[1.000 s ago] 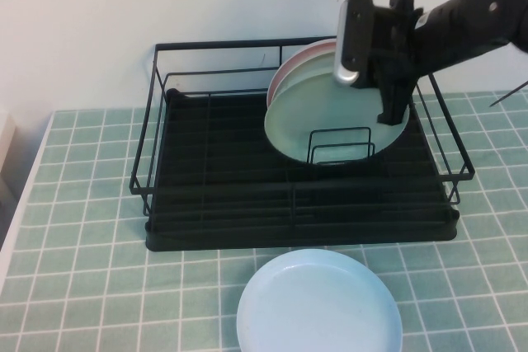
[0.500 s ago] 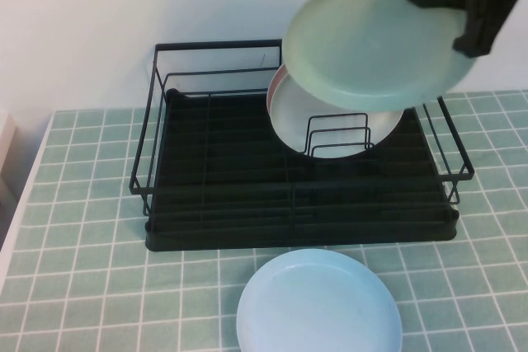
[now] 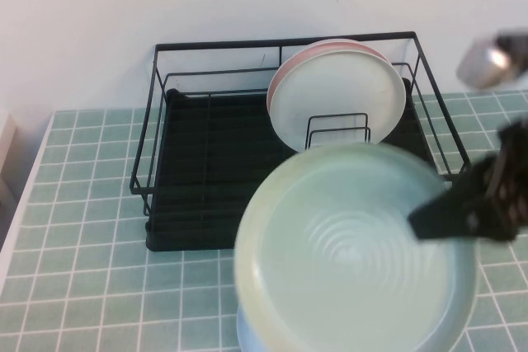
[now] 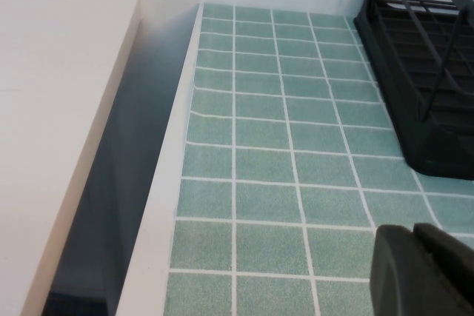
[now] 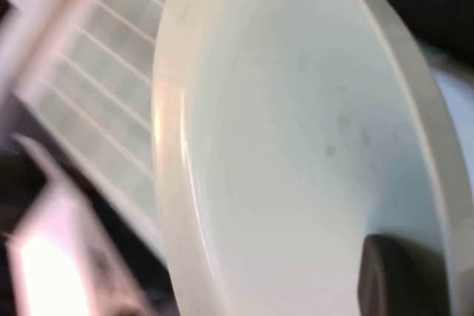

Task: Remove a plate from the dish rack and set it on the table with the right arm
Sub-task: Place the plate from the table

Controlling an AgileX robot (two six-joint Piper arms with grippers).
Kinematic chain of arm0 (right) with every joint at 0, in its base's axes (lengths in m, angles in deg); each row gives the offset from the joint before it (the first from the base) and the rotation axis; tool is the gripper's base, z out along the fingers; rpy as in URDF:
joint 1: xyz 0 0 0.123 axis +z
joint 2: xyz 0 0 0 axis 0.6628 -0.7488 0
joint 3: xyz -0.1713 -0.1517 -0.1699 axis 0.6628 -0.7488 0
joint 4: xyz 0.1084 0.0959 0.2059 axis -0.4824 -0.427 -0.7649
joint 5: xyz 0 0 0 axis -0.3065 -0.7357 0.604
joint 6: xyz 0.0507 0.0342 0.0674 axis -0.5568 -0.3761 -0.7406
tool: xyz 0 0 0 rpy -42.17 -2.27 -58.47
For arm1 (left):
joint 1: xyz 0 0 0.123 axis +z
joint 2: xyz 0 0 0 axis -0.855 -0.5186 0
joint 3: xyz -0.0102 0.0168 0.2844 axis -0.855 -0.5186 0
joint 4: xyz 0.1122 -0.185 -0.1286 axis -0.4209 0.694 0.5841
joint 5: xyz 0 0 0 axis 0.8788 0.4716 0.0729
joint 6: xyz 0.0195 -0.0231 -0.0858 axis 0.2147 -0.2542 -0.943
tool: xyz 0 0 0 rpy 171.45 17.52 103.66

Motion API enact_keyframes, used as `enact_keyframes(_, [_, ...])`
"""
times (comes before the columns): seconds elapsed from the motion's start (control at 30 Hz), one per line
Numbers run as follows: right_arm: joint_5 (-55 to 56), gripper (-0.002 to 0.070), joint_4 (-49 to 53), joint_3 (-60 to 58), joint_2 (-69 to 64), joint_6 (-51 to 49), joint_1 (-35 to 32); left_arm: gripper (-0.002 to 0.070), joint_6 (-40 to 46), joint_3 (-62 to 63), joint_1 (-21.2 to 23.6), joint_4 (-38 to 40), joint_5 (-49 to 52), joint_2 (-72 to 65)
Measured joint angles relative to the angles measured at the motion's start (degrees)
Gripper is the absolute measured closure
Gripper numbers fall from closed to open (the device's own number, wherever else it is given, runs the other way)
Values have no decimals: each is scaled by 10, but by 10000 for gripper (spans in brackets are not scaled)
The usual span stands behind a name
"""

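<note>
My right gripper should stay closed on the mint-green plate [image 3: 351, 253] from here and lower it about 16 cm onto the light blue plate before letting go, since in the high view the mint-green plate still hangs high above the light blue plate.
The mint-green plate [image 3: 351, 253] hangs in the air in front of the black dish rack [image 3: 214, 171], inner face up, above the tiled table [image 3: 82, 228]. My right gripper [image 3: 450, 212] is shut on its right rim. In the right wrist view the plate [image 5: 296, 131] fills the picture, with one dark finger [image 5: 392, 275] pressed on its inner face. My left gripper [image 4: 426, 271] is parked low over the tiles left of the rack, its dark fingers together and empty; it does not show in the high view.
A cream-white plate [image 3: 338, 96] and a pink plate [image 3: 285, 68] behind it stand upright in the rack's back right. A light blue plate [image 3: 241, 329] lies on the table under the held plate, mostly hidden. The table's left edge [image 4: 167, 205] drops off.
My right gripper has carried the mint-green plate up out of the rack and toward the front, over the light blue plate. The cream-white plate stays in the rack.
</note>
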Motion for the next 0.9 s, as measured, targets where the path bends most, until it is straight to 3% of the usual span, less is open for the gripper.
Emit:
enact_keyframes(0.17, [139,571,-146,-185,15,34,0,678,0,0,0,0,0,0])
enact_keyframes(0.27, [184,571,-199,-228,-18,71,0,678,0,0,0,0,0,0])
enact_keyframes(0.53, [230,571,-276,-230,-103,156,0,678,0,0,0,0,0,0])
enact_keyframes(0.9, [253,571,-287,-230,-158,220,0,678,0,0,0,0,0,0])
